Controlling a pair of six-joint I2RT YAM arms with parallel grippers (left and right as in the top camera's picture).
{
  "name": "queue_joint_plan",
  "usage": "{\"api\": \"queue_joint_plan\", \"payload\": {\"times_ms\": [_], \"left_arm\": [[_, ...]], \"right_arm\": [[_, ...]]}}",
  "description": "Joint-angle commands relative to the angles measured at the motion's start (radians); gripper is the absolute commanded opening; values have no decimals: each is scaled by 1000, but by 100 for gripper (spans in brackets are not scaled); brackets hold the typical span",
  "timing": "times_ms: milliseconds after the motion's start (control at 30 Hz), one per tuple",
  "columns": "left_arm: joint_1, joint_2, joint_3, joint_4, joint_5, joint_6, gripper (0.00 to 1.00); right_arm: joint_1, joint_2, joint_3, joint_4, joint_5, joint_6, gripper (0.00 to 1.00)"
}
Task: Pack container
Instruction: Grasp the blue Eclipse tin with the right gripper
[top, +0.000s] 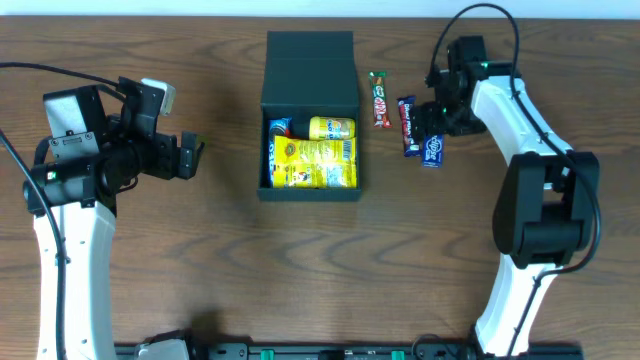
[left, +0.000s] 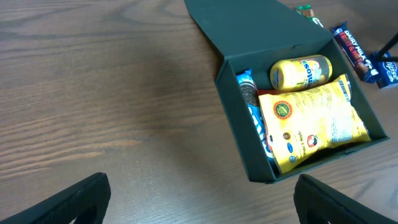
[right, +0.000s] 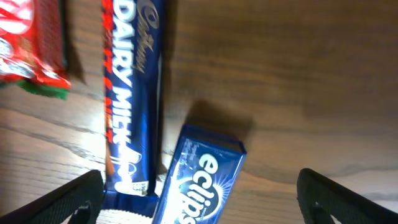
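My right gripper grabs the blue Eclipse box (top: 432, 151) by its long sides next, leaving its bottom free for the container (top: 310, 80).
The black container (top: 310, 80) stands open at the table's middle back, lid flap folded away. Inside lie a yellow snack bag (top: 315, 163), a yellow tube (top: 331, 127) and a blue packet (top: 279, 128); they also show in the left wrist view (left: 311, 121). My left gripper (top: 192, 155) is open and empty, left of the container (left: 236, 74). My right gripper (top: 432, 125) is open, right above a blue Eclipse box (right: 202, 180) and a blue Dairy Milk bar (right: 130, 93); the box lies between its fingers, not gripped. A red and green snack bar (top: 380, 98) lies beside them.
The Dairy Milk bar (top: 407, 125) and Eclipse box (top: 432, 151) lie right of the container. The red and green snack bar (right: 31, 43) shows at the right wrist view's upper left. Bare wood table lies between the left gripper and the container (left: 124, 112).
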Motion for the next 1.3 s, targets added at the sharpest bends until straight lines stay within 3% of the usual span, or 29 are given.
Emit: {"api": "queue_joint_plan", "payload": {"times_ms": [0,267,600,867,1267], "left_arm": [[2,-8,3,-3,-3,11,95],[2,-8,3,-6,-3,11,95],[2,-8,3,-6,-3,11,95],[2,-8,3,-6,-3,11,95],[2,-8,3,-6,-3,11,95]], "right_arm": [[4,-30,-31,20,-3,25,92],[2,-30,-49,34,4,25,83],[2,-29,-101,78,5,25,79],[2,-27,-105,83,27,25,65],[2,-16,-105,85,26,25,58]]}}
